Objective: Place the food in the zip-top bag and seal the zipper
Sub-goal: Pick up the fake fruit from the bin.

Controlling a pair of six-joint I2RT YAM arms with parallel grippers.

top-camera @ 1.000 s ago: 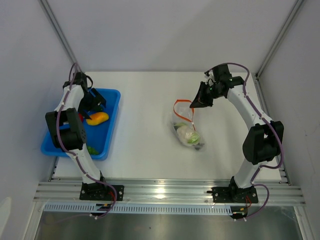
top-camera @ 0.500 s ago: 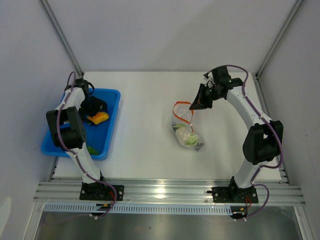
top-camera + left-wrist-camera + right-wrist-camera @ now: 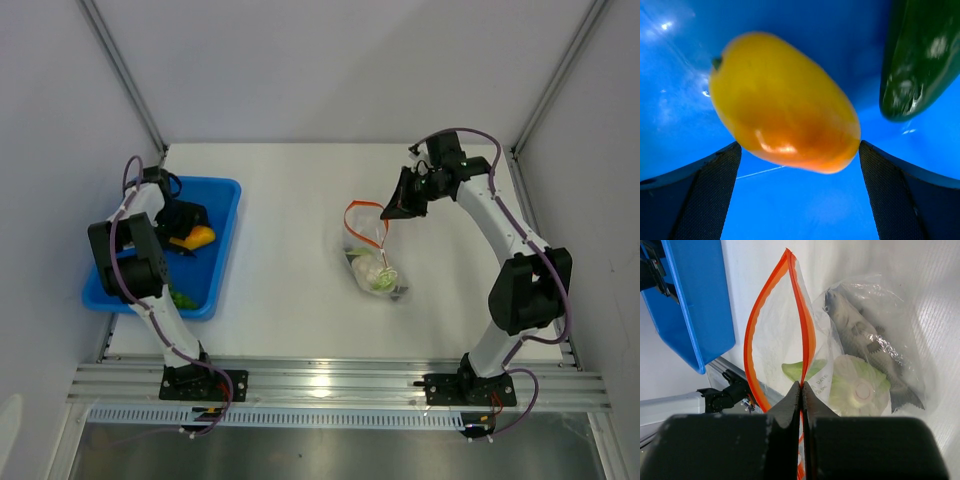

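My left gripper grabs the orange-yellow piece [image 3: 782,102] across its sides near the stemless end [image 3: 811,134] next, which leaves the stem end to enter the zip-top bag.
The clear zip-top bag [image 3: 375,262] hangs at mid table with its mouth open. My right gripper [image 3: 386,213] is shut on its orange-red zipper [image 3: 752,335] and holds it up. Inside the bag lie a white-green leafy vegetable [image 3: 855,382] and a grey fish-like piece [image 3: 860,335]. My left gripper [image 3: 178,238] is open inside the blue tray [image 3: 226,240], its fingers either side of the orange-yellow piece [image 3: 782,102], which also shows in the top view [image 3: 197,237]. The dark green cucumber [image 3: 920,55] lies beside it. The chili and grapes are not clearly seen.
A green piece [image 3: 183,298] lies at the tray's near end. The tray sits at the table's left edge, beside the left wall. Metal frame posts stand at the back corners.
My left gripper has dropped lower into the tray and closer over the orange-yellow piece. My right gripper has kept the bag's mouth lifted, almost still.
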